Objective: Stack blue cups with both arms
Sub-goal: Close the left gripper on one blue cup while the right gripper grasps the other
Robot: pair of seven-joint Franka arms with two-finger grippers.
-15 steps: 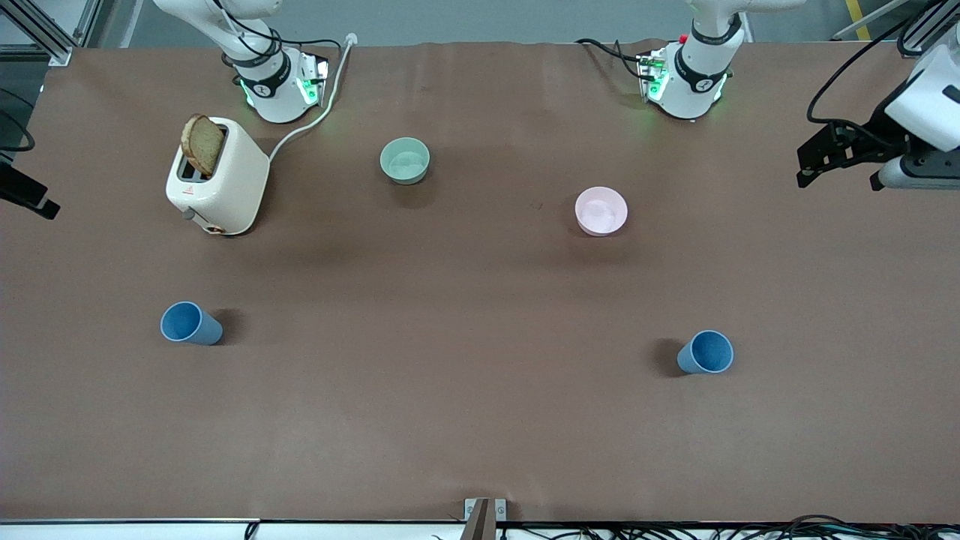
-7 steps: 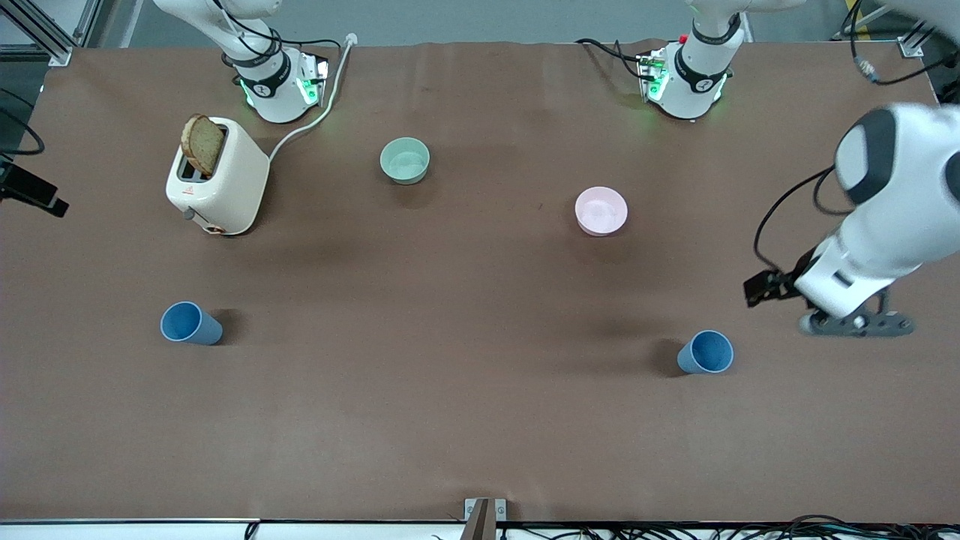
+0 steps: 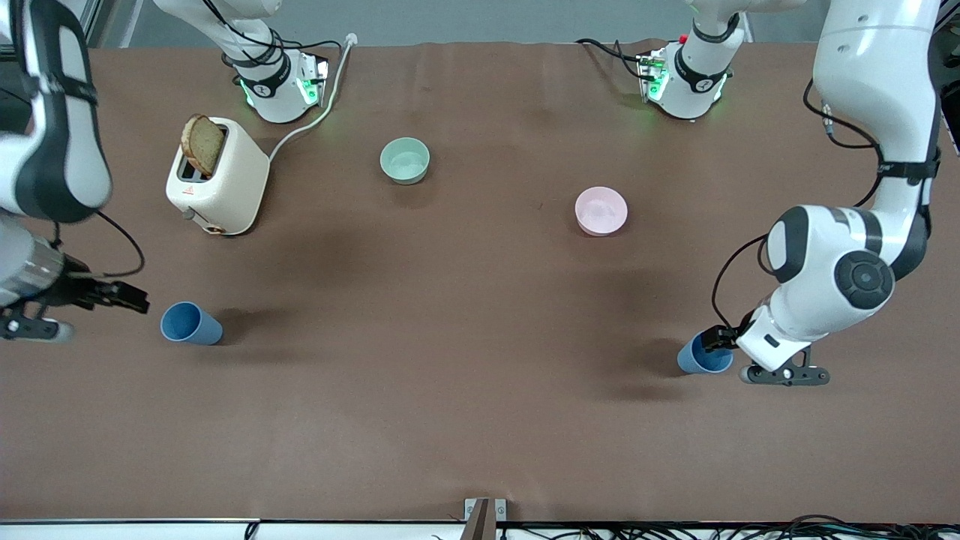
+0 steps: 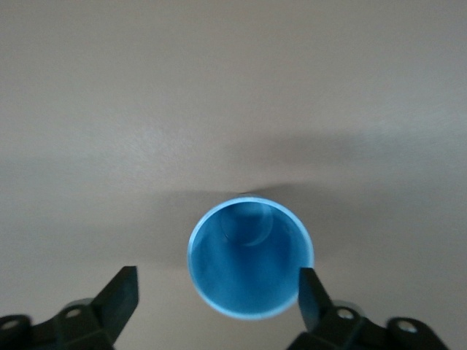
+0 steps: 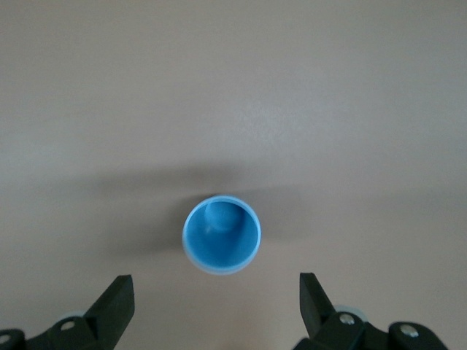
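The right gripper grabs the blue cup by its rim [image 3: 181,303] next, to stack that cup with the other blue cup [image 3: 704,356].
Two blue cups stand upright and apart on the brown table. One blue cup [image 3: 190,324] is toward the right arm's end, the other blue cup [image 3: 703,355] toward the left arm's end. My left gripper [image 3: 739,351] hangs just above and beside its cup, open and empty. In the left wrist view the cup's mouth [image 4: 252,259] lies between the open fingers of the gripper [image 4: 217,292], close to one fingertip [image 4: 310,288]. My right gripper [image 3: 82,304] hovers beside the other cup, open and empty. In the right wrist view that cup [image 5: 221,244] lies just ahead of the gripper [image 5: 215,295].
A cream toaster [image 3: 221,184] with a slice of bread [image 3: 201,144] stands near the right arm's base, its cable running to the table's edge. A pale green bowl [image 3: 405,160] and a pink bowl [image 3: 601,211] sit farther from the front camera than the cups.
Both arms have swung in from the table's ends. The left gripper has come down beside its cup. The right arm has come into view beside the other cup. The cups have not moved.
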